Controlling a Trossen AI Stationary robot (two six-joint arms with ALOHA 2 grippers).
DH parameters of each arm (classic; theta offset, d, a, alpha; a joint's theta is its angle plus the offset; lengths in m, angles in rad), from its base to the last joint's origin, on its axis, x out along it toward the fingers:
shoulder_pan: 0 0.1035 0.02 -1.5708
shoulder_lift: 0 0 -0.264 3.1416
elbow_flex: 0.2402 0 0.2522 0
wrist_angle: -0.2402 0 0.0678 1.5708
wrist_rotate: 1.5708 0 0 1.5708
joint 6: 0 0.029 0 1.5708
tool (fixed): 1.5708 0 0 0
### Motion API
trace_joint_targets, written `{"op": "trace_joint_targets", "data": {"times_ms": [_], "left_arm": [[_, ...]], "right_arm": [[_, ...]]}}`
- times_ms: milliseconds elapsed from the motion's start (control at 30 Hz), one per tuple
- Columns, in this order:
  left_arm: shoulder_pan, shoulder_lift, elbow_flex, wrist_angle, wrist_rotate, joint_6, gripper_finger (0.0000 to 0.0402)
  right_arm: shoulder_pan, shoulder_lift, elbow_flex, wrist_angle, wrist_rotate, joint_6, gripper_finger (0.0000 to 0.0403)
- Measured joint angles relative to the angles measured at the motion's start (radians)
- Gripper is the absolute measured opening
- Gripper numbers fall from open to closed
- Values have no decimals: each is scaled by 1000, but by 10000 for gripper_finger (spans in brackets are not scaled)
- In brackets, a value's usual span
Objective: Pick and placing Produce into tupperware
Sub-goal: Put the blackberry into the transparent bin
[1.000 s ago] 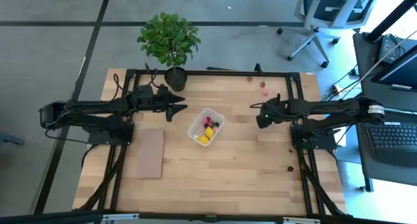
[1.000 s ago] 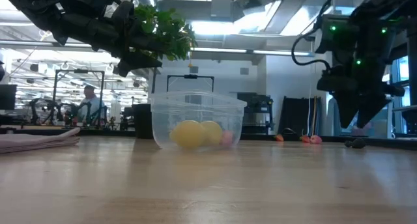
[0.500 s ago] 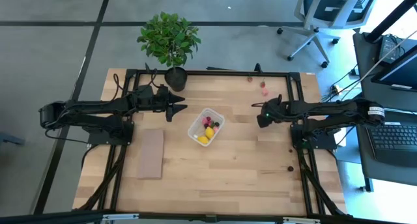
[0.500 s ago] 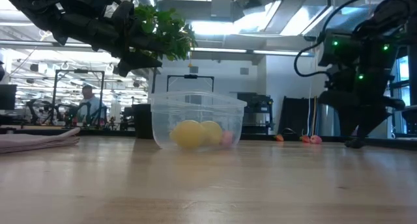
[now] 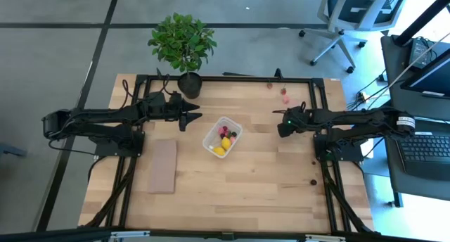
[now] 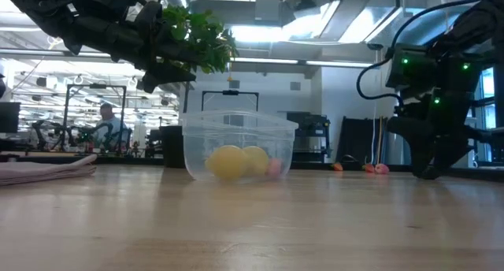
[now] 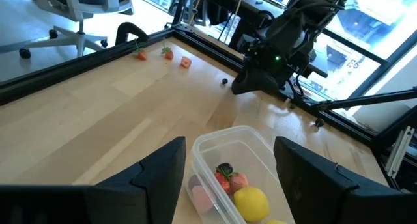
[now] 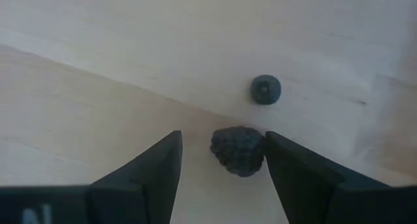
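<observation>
My right gripper's fingers reach down around the blackberry near the table. They would hold the berry if I closed now, so I should close.
The clear tupperware tub (image 5: 222, 136) stands mid-table with yellow, red and pink toy produce (image 7: 251, 201) inside. My right gripper (image 8: 221, 136) is open, low over the table to the tub's right (image 5: 279, 128), its fingers on either side of a black toy berry (image 8: 238, 150) that lies on the wood. A small dark round berry (image 8: 265, 90) lies just beyond it. My left gripper (image 5: 191, 116) is open and empty, held above the table left of the tub (image 7: 241, 165). My right gripper's fingers point down and stand on either side of the black berry (image 8: 259, 146). One finger (image 8: 280, 159) is right against the berry; I cannot tell whether it touches. The berry rests on the table.
Loose red toy pieces (image 5: 285, 98) lie near the far right edge, and a dark one (image 5: 313, 181) near the front right. A tan folded cloth (image 5: 163, 164) lies at the left. A potted plant (image 5: 181, 43) stands at the far edge.
My right gripper has gone down toward the table, its fingertips now close to the wood around the black berry. My left arm and the tub have kept still.
</observation>
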Motion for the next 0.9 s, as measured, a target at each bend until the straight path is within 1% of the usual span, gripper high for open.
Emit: {"op": "trace_joint_targets", "data": {"times_ms": [133, 233, 467, 633, 667, 733, 833, 900], "left_arm": [[0, 0, 0, 0, 0, 0, 225], [0, 0, 0, 0, 0, 0, 225], [0, 0, 0, 0, 0, -1, 225], [0, 0, 0, 0, 0, -1, 225], [0, 0, 0, 0, 0, -1, 225], [0, 0, 0, 0, 0, -1, 225], [0, 0, 0, 0, 0, 0, 225], [0, 0, 0, 0, 0, 0, 225]], "right_arm": [[-10, 18, 0, -1, -5, 0, 206], [-13, 39, 3, 4, -5, 0, 187], [-13, 55, 4, 16, -5, 3, 117], [-15, 58, 23, 7, -36, 3, 114], [-15, 61, 35, 4, -53, 3, 114], [-12, 61, 70, 32, -137, -12, 114], [-9, 60, 138, 158, -236, -77, 114], [5, 60, 188, 253, -263, -111, 114]]}}
